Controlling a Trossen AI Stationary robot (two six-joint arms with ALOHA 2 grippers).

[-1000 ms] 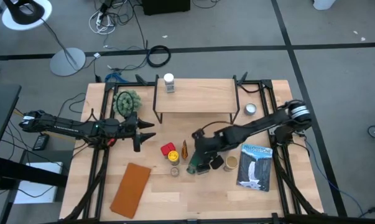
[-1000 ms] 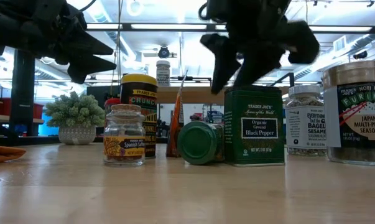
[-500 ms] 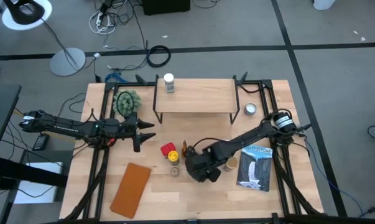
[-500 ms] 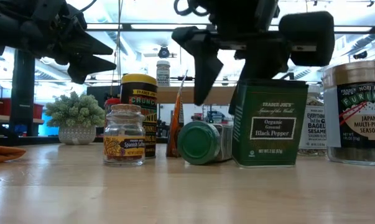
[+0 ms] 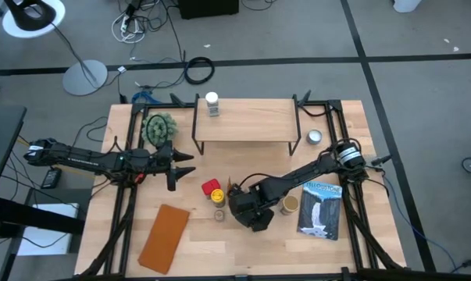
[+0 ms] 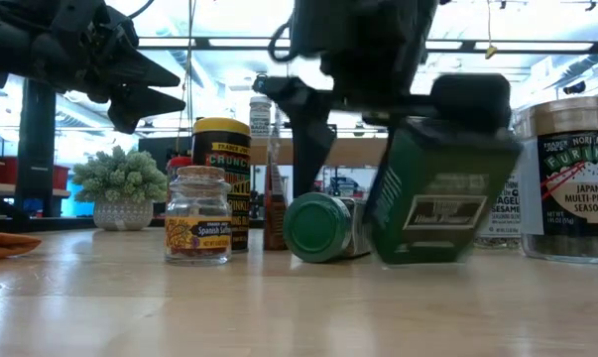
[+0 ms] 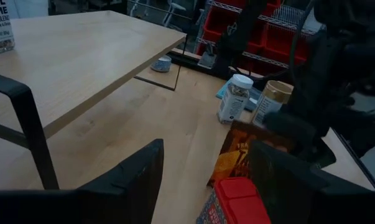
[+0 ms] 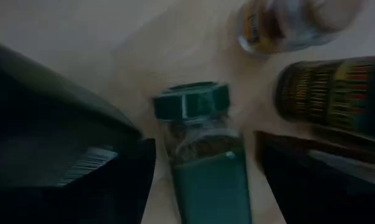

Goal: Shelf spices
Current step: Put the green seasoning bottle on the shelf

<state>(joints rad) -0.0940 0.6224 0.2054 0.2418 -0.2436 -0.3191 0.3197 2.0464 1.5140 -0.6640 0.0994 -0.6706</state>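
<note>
My right gripper grabs the green-lidded jar by its glass body (image 8: 203,143) next, to stand the jar on the shelf.
My right gripper (image 5: 247,209) is open and points steeply down over a green-lidded jar (image 8: 196,146) that lies on its side on the table. One finger stands on each side of the jar without touching it. Beside it, a dark green tin (image 6: 435,203) stands tilted. My left gripper (image 5: 190,162) hangs open above the table's left part, level with the shelf (image 5: 247,123). On the shelf's plank stands a white-lidded jar (image 5: 212,103). A red box (image 5: 211,186), an amber packet (image 6: 275,198), a yellow-lidded jar (image 6: 222,178) and a small glass jar (image 6: 197,228) stand nearby. My right gripper touches the green tin with the outer side of one finger (image 8: 132,180), which lies against the tin's side (image 8: 75,158). The finger comes from above, slanting down. The tin leans away from it, tipped onto one lower edge on the table. My left gripper touches nothing.
A blue-and-white book (image 5: 321,207) lies at the right, with a tan-lidded jar (image 5: 289,204) beside it. A brown pad (image 5: 165,236) lies near the front left. A potted plant (image 5: 158,127) stands left of the shelf and a small round tin (image 5: 315,137) right of it. Two big jars (image 6: 571,178) stand close by.
My right gripper has sunk and gone toward the table's near edge, rolling its wrist and opening wider, until its fingers straddle the lying green-lidded jar. The green tin, upright before, has been tipped over sideways.
</note>
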